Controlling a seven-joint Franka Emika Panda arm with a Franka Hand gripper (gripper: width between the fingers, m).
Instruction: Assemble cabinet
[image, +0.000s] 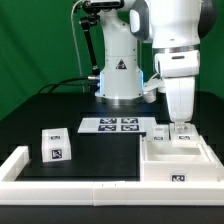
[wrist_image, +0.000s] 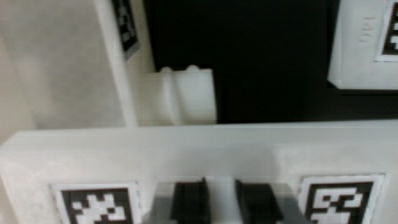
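Note:
The tagged door needs to move about 8 cm across the cabinet body (image: 178, 160) next, before my gripper releases it, since the door is only partly slid into the cabinet body and still sticks out at the end nearer my base.
The cabinet body (image: 178, 160), a large white box with tags, lies at the exterior view's lower right. Two small white blocks (image: 160, 138) sit on its far part. My gripper (image: 181, 128) comes straight down onto the body's far edge. In the wrist view a white tagged part held in my gripper fills the foreground. My gripper (wrist_image: 222, 202) has its dark fingers (wrist_image: 189, 202) close together on that part, with a thin grey strip between them. A smaller white tagged block (image: 55, 145) stands alone at the exterior view's left.
The marker board (image: 112, 125) lies flat in front of the arm's base. A long low white rail (image: 60, 185) runs along the front and the left. In the wrist view, white parts with tags (wrist_image: 71, 70) (wrist_image: 365, 45) flank black table.

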